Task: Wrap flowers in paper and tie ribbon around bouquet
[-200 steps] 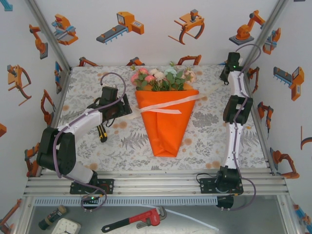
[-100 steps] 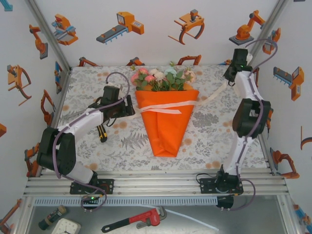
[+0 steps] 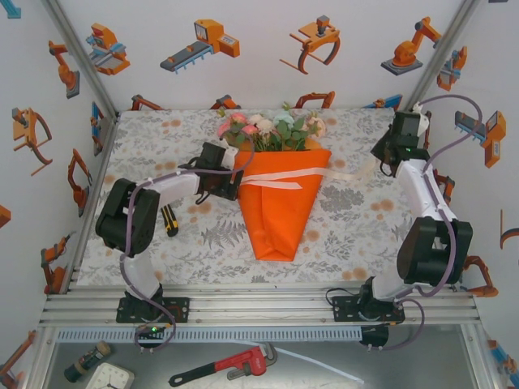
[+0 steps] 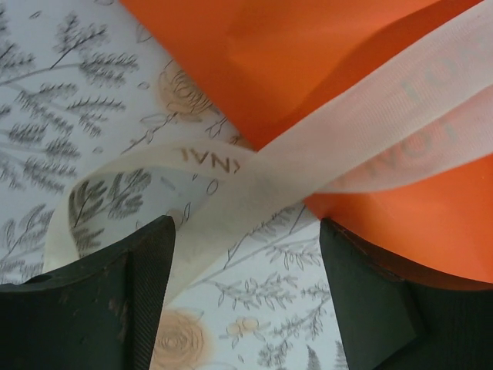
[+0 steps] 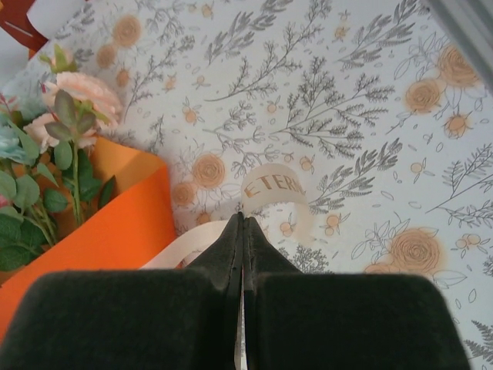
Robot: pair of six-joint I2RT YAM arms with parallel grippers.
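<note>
My left gripper will grab its loop point(image 3: 243, 181) next, beside the paper's edge point(image 3: 242, 196) and opposite my right gripper, to tie the ribbon around the bouquet.
The bouquet lies mid-table: pink, white and green flowers point(image 3: 272, 130) top a folded cone of orange paper point(image 3: 280, 207). A cream ribbon point(image 3: 276, 181) crosses the cone and runs right to my right gripper point(image 3: 383, 160). In the right wrist view that gripper point(image 5: 242, 223) is shut on the ribbon point(image 5: 277, 189), which curls just past its tips, beside the flowers point(image 5: 73, 100) and paper point(image 5: 108, 223). My left gripper point(image 3: 231, 180) stands open at the cone's left edge. In its wrist view the ribbon point(image 4: 308, 154) crosses the paper point(image 4: 308, 54) just ahead of the open gripper point(image 4: 246, 270).
A yellow-and-black tool handle point(image 3: 168, 220) lies on the floral tablecloth point(image 3: 357, 227) under my left forearm. Enclosure walls close in the table's back and sides. A red pipe wrench point(image 3: 235, 365) lies below the near rail.
My left gripper has slid right to the cone's left edge. The right arm has swung outward to the right, still pinching the ribbon, which now stretches right of the cone.
</note>
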